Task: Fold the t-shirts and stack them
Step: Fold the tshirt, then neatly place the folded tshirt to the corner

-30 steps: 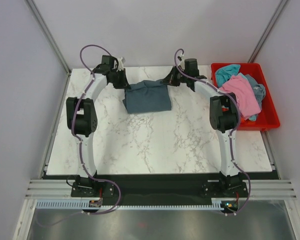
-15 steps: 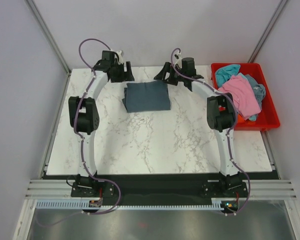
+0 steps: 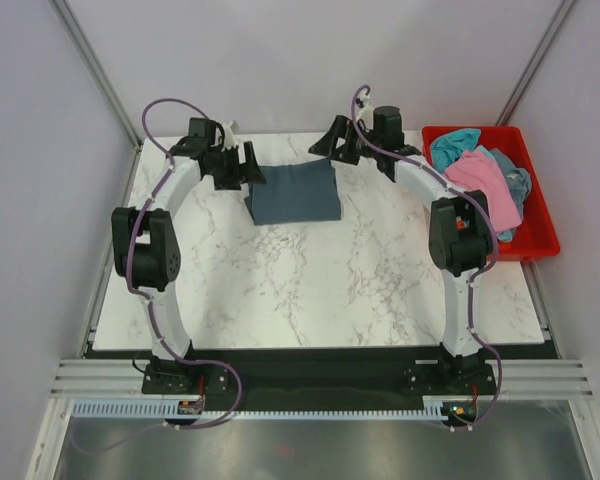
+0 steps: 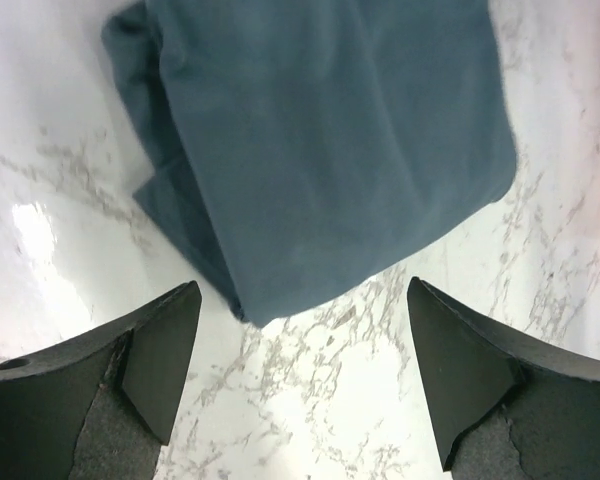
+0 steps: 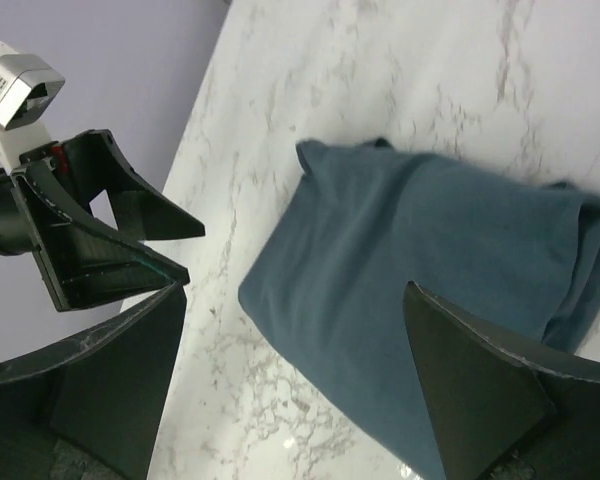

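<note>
Next, my left gripper grabs the slate-blue t-shirt by its nearest side edge to drag it aside still folded for stacking.
A slate-blue t-shirt [image 3: 296, 192] lies folded into a rectangle at the back middle of the marble table [image 3: 300, 290]. My left gripper [image 3: 246, 166] hovers open just off its back left corner, and in the left wrist view the folded shirt [image 4: 330, 140] sits beyond the spread gripper [image 4: 300, 370]. Open too, my right gripper [image 3: 332, 143] hangs above the shirt's back right corner, with the blue cloth [image 5: 430, 290] below the gripper [image 5: 295, 385]. Neither holds anything. Pink [image 3: 478, 185] and teal [image 3: 456, 142] t-shirts lie heaped in the bin.
A red plastic bin [image 3: 540, 236] stands at the table's back right corner. Grey walls close in behind and on both sides. The left gripper's fingers [image 5: 90, 235] show in the right wrist view, near the table's back edge.
Both grippers held the blue shirt's back edge shut a second ago. They opened, let it drop flat and drew back and upward.
</note>
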Robot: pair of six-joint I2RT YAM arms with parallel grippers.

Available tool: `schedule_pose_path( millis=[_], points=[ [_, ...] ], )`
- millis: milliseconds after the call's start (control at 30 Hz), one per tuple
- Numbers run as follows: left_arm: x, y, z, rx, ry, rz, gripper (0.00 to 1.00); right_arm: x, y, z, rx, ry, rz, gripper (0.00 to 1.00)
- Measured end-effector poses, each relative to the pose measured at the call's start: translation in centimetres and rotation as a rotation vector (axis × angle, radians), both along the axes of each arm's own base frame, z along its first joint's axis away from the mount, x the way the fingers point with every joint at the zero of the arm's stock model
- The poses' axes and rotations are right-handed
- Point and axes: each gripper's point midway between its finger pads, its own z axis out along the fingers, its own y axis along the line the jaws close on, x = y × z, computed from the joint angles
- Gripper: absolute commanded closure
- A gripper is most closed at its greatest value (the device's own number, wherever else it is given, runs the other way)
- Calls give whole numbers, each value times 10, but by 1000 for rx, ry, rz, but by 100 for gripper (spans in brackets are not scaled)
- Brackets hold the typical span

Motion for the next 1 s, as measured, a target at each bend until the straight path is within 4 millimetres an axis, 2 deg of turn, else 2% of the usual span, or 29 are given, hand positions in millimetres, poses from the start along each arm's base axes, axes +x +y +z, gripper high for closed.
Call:
schedule_pose_path(
  millis=[133,367,467,567,667,800,867,1000],
  points=[
    [-23,12,-32,-13,120,21,9,-16,1,-44,-6,134,18,2],
    [-27,24,-46,-18,165,45,9,-22,3,-92,-6,257,33,2],
    [-28,24,-60,-28,200,42,9,-23,4,-103,-6,285,32,2],
    [-30,25,-84,-35,255,42,9,-24,4,-113,-8,306,32,2],
    [-29,22,-105,-62,308,39,3,-25,3,-122,-11,322,32,2],
    [-10,24,-100,-81,269,43,7,-27,3,-129,-14,333,31,2],
    [-6,22,-102,-100,269,39,15,-28,3,-131,-16,337,31,2],
    [-2,20,-105,-137,273,34,26,-28,3,-134,-19,340,32,2]
  ],
)
